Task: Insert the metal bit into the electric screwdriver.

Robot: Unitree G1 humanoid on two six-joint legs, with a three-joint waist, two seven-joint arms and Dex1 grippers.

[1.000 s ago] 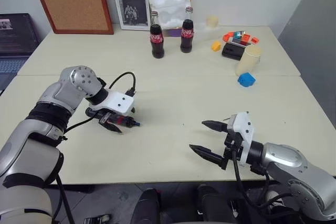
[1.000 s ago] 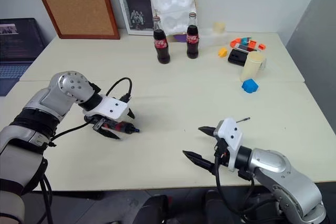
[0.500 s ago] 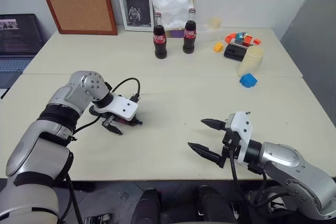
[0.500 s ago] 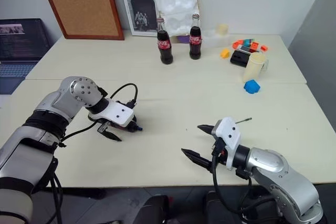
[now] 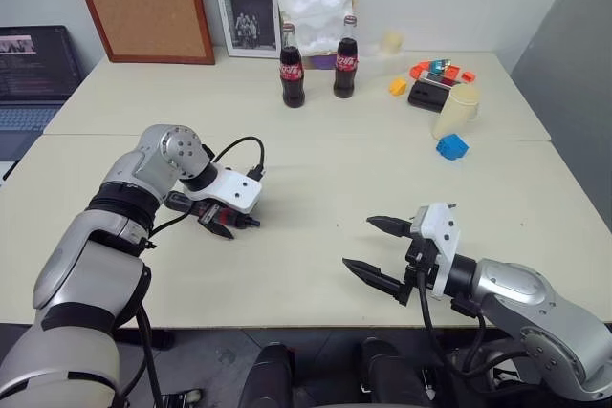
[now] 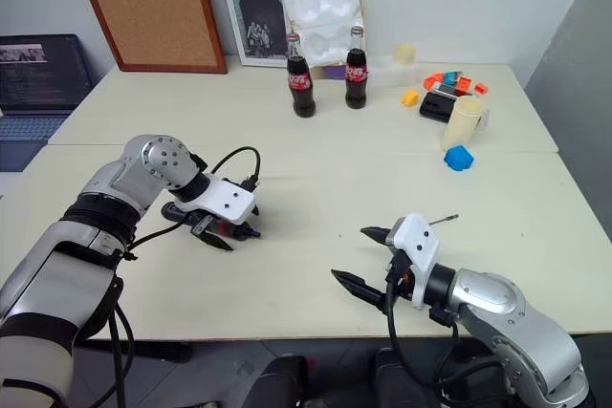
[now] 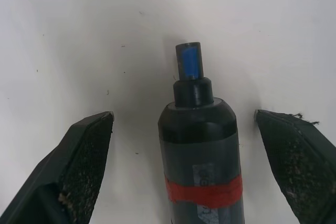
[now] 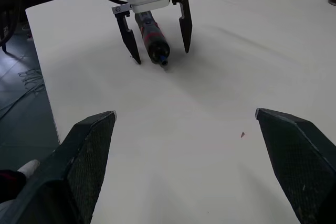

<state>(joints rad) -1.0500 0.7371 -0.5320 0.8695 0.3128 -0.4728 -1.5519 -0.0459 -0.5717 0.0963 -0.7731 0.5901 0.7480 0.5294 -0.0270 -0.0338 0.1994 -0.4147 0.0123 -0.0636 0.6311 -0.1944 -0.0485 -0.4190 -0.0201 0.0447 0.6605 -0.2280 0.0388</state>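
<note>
I should close my left gripper on the electric screwdriver's black body (image 7: 200,156) now. My fingers are beside the body, so they would hold it.
The electric screwdriver (image 7: 200,145), black with a red band and a blue-ended tip, lies on the cream table (image 5: 316,160) at the left. My left gripper (image 5: 224,225) points down over it, open, with one finger on each side and a gap to both. The right wrist view shows that gripper (image 8: 159,56) straddling the screwdriver (image 8: 151,39). My right gripper (image 6: 350,253) hovers open and empty near the table's front edge. The metal bit (image 6: 444,221) is a thin dark rod lying on the table just behind the right hand.
Two cola bottles (image 5: 290,74) stand at the back centre before a poster and a cork board. A cream cup (image 5: 453,109), a blue block (image 5: 449,146), and a black case with orange pieces (image 5: 427,83) sit at the back right. A laptop (image 5: 33,69) is far left.
The head camera has tilted, shifting the whole picture. My left gripper has edged slightly right over the screwdriver, still open. The right arm has stayed put.
</note>
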